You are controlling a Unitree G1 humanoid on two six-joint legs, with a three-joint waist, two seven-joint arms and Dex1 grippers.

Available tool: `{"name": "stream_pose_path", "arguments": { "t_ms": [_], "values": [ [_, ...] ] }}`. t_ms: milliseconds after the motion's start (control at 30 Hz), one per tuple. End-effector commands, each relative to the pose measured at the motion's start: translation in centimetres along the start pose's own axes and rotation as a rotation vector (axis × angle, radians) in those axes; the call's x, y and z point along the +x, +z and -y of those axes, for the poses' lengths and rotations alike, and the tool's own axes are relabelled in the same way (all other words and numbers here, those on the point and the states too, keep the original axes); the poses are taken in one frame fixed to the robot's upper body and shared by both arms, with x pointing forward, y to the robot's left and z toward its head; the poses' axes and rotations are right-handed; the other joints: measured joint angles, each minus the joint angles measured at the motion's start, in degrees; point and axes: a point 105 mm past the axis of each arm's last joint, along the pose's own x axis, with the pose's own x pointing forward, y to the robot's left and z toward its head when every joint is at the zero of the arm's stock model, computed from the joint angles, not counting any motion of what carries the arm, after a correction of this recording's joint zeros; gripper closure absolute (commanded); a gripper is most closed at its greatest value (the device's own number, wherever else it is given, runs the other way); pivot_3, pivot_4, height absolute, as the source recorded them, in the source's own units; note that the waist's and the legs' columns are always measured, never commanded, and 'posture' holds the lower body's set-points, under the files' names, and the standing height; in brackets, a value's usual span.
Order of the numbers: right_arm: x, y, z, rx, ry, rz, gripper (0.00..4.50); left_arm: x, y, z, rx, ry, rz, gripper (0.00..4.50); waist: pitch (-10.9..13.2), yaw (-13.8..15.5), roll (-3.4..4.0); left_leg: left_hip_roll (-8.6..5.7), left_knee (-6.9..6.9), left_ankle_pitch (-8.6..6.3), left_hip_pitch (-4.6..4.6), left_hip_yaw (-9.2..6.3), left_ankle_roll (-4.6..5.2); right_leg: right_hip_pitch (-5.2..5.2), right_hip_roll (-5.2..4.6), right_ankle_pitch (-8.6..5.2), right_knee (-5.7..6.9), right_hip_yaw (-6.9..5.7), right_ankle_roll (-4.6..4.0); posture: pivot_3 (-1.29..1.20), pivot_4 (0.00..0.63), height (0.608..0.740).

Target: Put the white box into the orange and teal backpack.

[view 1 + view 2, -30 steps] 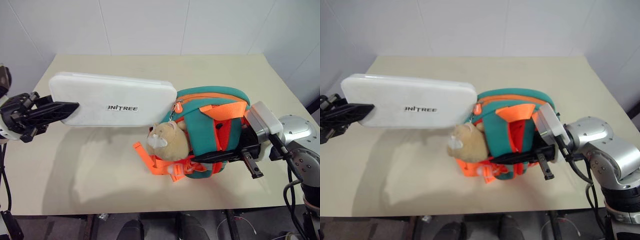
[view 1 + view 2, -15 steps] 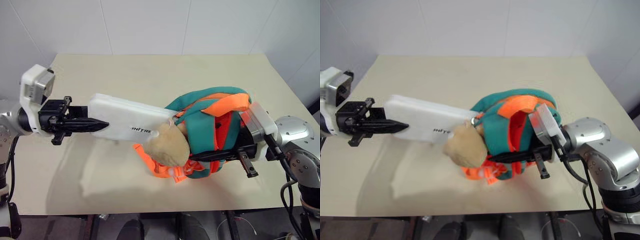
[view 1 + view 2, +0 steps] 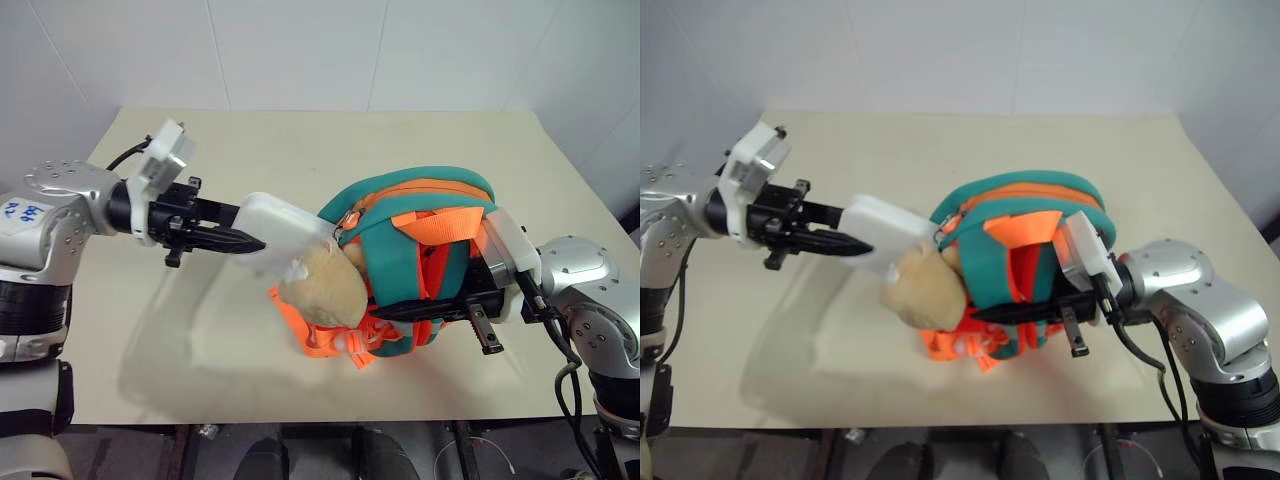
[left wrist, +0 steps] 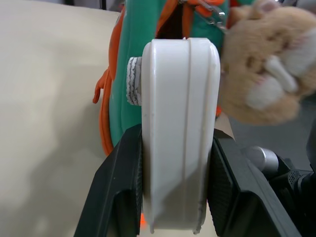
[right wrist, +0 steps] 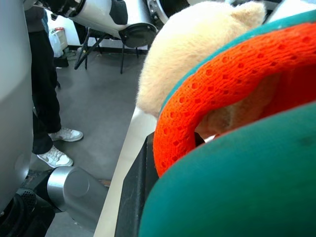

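Note:
The white box is mostly outside the backpack's zipper opening, so my left gripper should move it farther in before releasing.
My left gripper is shut on the near end of the white box, which it holds edge-up above the table. The box's far end reaches into the open top of the orange and teal backpack, behind the tan plush toy. In the left wrist view the box sits between both black fingers, pointing at the backpack's zipper opening. My right gripper is shut on the backpack's orange straps at its lower front, holding it upright. An orange mesh strap lies against its finger.
The beige table stands against white walls, with open surface behind and to the left of the backpack. Loose orange webbing trails on the table under the plush toy. A person's legs and shoes stand on the floor beside the table.
My left gripper has carried the white box to the right, keeping it edge-up and tilting its far end down toward the backpack. Its far end has gone into the backpack's opening. The right gripper has kept its place.

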Motion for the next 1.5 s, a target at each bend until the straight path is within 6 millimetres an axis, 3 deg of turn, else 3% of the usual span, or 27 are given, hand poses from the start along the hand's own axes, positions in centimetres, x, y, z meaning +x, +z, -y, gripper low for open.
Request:
{"name": "stream_pose_path", "arguments": {
  "t_ms": [33, 200, 533, 833, 1167, 1267, 1500],
  "values": [
    [0.1, 0.6, 0.1, -0.051, -0.010, 0.008, 4.00, 1.7, 1.5, 0.3, 0.057, -0.046, -0.001, 3.17, 0.00, -0.16, 0.00, 0.00, 0.01, 0.00, 0.00, 0.00, 0.00, 0.00, 0.00, 0.00, 0.03, 0.00, 0.00, 0.00, 0.150, 0.740],
    [0.2, 0.4, 0.4, -0.055, -0.023, 0.010, 4.00, 4.6, 1.9, 0.4, 0.062, -0.100, -0.010, 3.17, 0.00, -0.04, 0.00, 0.03, 0.00, 0.00, 0.01, -0.04, 0.00, -0.01, 0.05, 0.00, 0.05, 0.01, 0.00, 0.00, 0.150, 0.740],
    [0.5, 0.2, 0.6, -0.059, -0.037, 0.012, 4.00, 8.0, 0.9, 0.1, 0.045, -0.132, -0.062, 3.17, 0.00, -0.02, 0.00, 0.02, 0.02, 0.00, 0.01, -0.04, 0.00, -0.01, 0.04, 0.00, 0.05, 0.02, 0.00, 0.00, 0.150, 0.740],
    [0.7, 0.1, 0.7, -0.063, -0.049, 0.011, 4.00, 9.4, 0.3, 0.1, 0.034, -0.146, -0.071, 3.17, 0.00, 0.02, 0.00, 0.01, 0.04, 0.00, 0.01, -0.05, 0.00, -0.01, 0.04, 0.00, 0.06, 0.02, 0.00, 0.00, 0.150, 0.740],
    [0.8, 0.1, 0.9, -0.068, -0.058, 0.010, 4.00, 9.4, 0.0, -0.2, 0.048, -0.108, -0.098, 0.14, 0.00, -0.04, 0.00, 0.01, 0.07, 0.00, 0.02, -0.07, 0.01, 0.01, 0.05, 0.00, 0.09, 0.03, 0.00, 0.00, 0.150, 0.740],
    [0.8, 0.1, 0.9, -0.068, -0.058, 0.010, 4.00, 8.7, 0.7, -0.5, 0.064, -0.084, -0.085, 0.04, 0.00, -0.05, 0.00, 0.01, 0.07, 0.01, 0.02, -0.08, 0.01, 0.01, 0.05, 0.00, 0.10, 0.03, 0.00, 0.00, 0.150, 0.740],
    [0.7, -0.1, 1.1, -0.068, -0.066, 0.004, 4.00, 4.0, 3.1, -0.6, 0.139, -0.013, -0.083, 0.04, 0.00, -0.22, 0.00, 0.05, 0.03, 0.01, 0.03, -0.08, 0.01, -0.03, 0.09, -0.01, 0.10, 0.03, -0.01, 0.00, 0.150, 0.740]
  ]
}}
